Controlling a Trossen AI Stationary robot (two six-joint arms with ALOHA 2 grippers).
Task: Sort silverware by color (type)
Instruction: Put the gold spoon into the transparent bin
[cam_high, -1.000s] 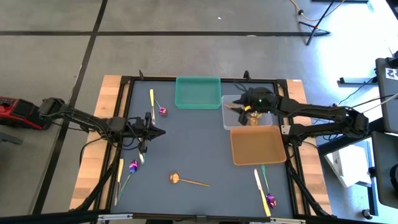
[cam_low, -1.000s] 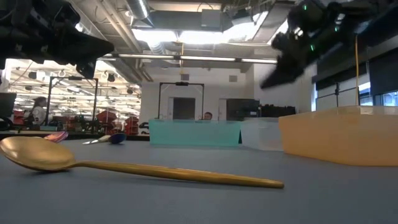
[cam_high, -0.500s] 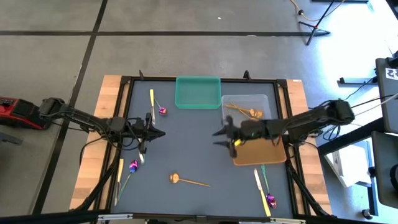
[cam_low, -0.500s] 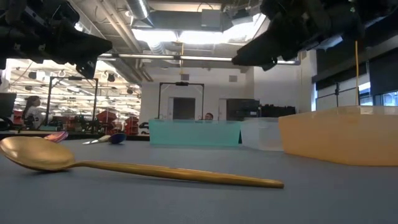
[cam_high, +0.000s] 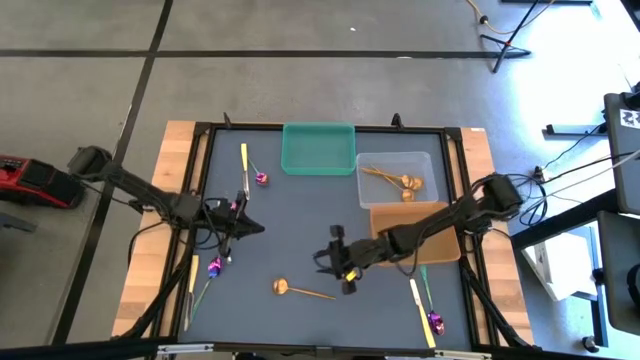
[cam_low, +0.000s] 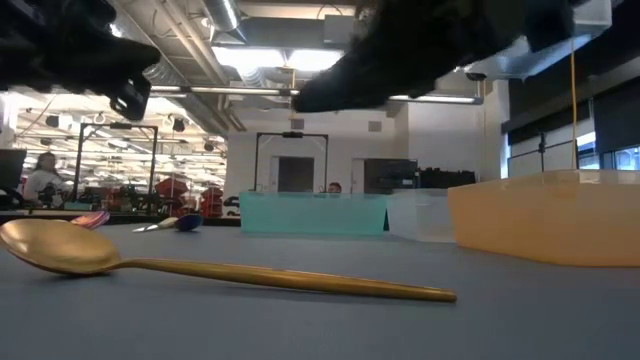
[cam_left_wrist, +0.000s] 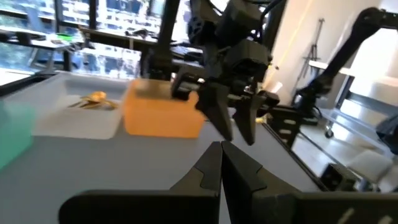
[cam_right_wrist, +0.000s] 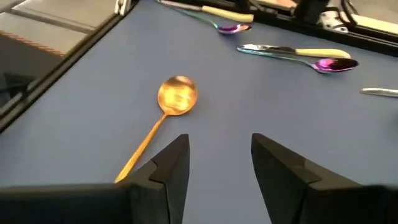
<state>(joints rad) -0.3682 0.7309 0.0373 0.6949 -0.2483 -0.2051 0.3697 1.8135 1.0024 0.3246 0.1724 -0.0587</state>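
The gold silverware should be sorted into the clear tray. My right gripper should reach the gold spoon and grab its thin handle (cam_high: 312, 293) for that.
A gold spoon (cam_high: 300, 291) lies flat on the table's near middle, bowl toward the left; it also fills the low view (cam_low: 200, 270). My right gripper (cam_high: 335, 270) hovers open just right of it, and its wrist view shows the spoon (cam_right_wrist: 168, 109) ahead of the spread fingers (cam_right_wrist: 221, 155). Three more gold spoons (cam_high: 395, 180) lie in the clear tray. Purple-headed spoons (cam_high: 258, 175) (cam_high: 210, 270) (cam_high: 432, 315) and pale yellow knives (cam_high: 243, 160) (cam_high: 192, 275) (cam_high: 418, 297) lie flat on the table. My left gripper (cam_high: 258, 228) is shut and holds nothing, at the left middle.
A green tray (cam_high: 318, 148) stands at the far edge, the clear tray (cam_high: 380, 195) to its right, and an orange tray (cam_high: 415, 232) nearer than that. The right arm stretches across the orange tray. Bare dark table lies between the two grippers.
My right gripper has swung from above the clear tray toward the table's near-left, across the orange tray, and now hovers beside the gold spoon at the near middle. My left gripper has shifted slightly toward the near edge.
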